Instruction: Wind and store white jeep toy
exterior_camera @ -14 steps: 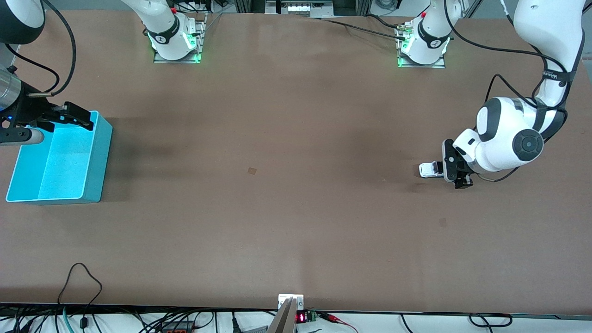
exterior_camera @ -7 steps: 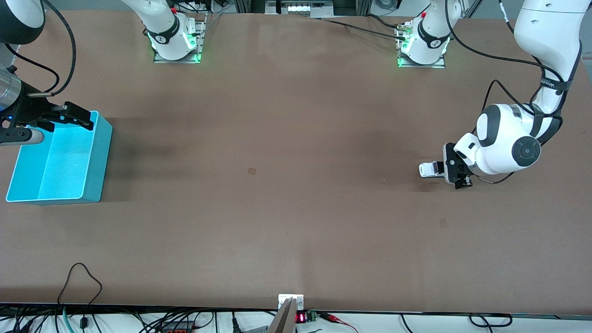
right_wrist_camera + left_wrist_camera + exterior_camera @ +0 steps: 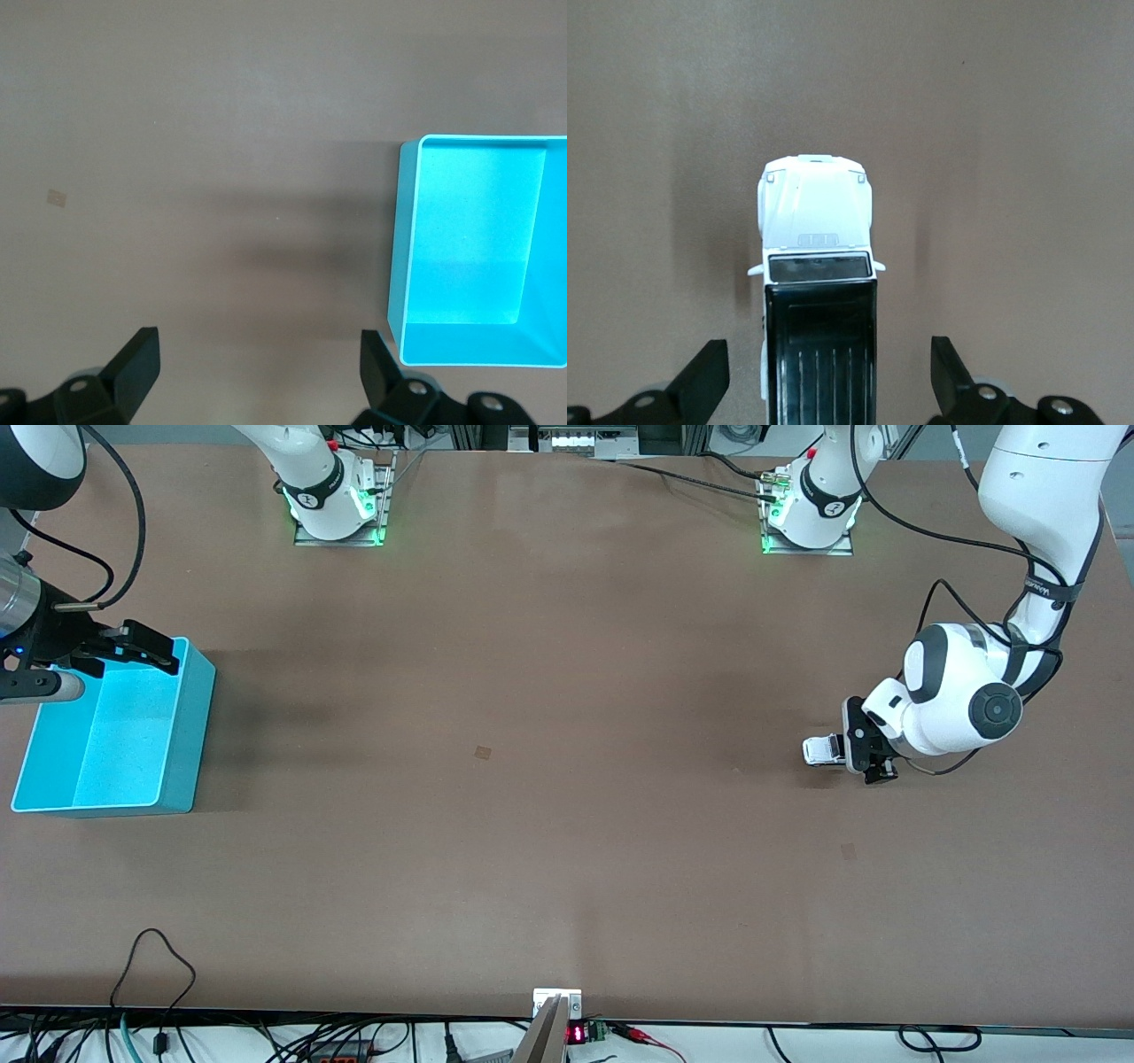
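Note:
I will next grab the white jeep toy with my left gripper by the sides of its black roof panel point(image 3: 821, 354), behind the white bonnet point(image 3: 816, 205), to wind the toy.
The white jeep toy point(image 3: 821, 749) stands on the brown table at the left arm's end; in the left wrist view point(image 3: 817, 221) its white bonnet and black roof panel show. My left gripper point(image 3: 861, 751) is low over the jeep's rear, open, with a finger point(image 3: 702, 381) on each side of the roof and a gap between each finger and the car. My right gripper point(image 3: 133, 649) is open and empty over the far rim of the blue bin point(image 3: 188, 722). In the right wrist view the bin point(image 3: 400, 248) lies beside the open gripper point(image 3: 259, 372).
The bin holds nothing and stands at the right arm's end of the table. Both arm bases point(image 3: 337, 505) stand along the far edge. Cables and a small display point(image 3: 576, 1034) lie at the near edge.
My left arm has come down a little and its gripper has shifted slightly along the jeep toward its front. The jeep, the bin and the right arm have not moved.

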### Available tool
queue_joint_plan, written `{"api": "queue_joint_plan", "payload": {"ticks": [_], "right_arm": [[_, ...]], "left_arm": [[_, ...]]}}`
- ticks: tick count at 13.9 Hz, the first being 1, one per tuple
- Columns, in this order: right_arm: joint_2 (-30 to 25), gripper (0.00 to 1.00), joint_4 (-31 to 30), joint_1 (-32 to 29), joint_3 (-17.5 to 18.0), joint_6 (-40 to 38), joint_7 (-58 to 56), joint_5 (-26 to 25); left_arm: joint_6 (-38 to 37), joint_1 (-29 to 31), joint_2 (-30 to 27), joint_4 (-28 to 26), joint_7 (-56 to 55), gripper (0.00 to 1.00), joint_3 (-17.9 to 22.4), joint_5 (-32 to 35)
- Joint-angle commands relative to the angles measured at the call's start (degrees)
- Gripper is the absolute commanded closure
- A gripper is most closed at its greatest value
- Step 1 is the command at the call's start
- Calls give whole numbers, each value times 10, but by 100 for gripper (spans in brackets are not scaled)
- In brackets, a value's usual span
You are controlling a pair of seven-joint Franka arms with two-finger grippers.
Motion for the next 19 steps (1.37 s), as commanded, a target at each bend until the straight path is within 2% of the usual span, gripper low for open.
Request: {"api": "queue_joint_plan", "payload": {"ticks": [1, 5, 14, 15, 16, 17, 18, 19], "right_arm": [[-2, 0, 1, -2, 0, -6, -5, 10], [-2, 0, 1, -2, 0, -6, -5, 10], [-2, 0, 1, -1, 0, -6, -5, 10], [-2, 0, 1, -2, 0, -6, -5, 10], [-2, 0, 1, -2, 0, -6, -5, 10], [-2, 0, 1, -2, 0, -6, -5, 10], [-2, 0, 1, -2, 0, -6, -4, 10], [-2, 0, 1, -2, 0, -6, -5, 10]], "left_arm": [[8, 6, -4, -6, 8, 0, -5, 11], [63, 6, -5, -31, 35, 0, -5, 11], [100, 5, -11, -59, 36, 0, -6, 10], [100, 5, -11, -59, 37, 4, -5, 11], [100, 5, -14, -59, 37, 14, -6, 11], [100, 5, -15, -59, 37, 31, -6, 11], [100, 5, -17, -59, 37, 52, -5, 10], [100, 5, -18, -59, 37, 61, -6, 10]]}}
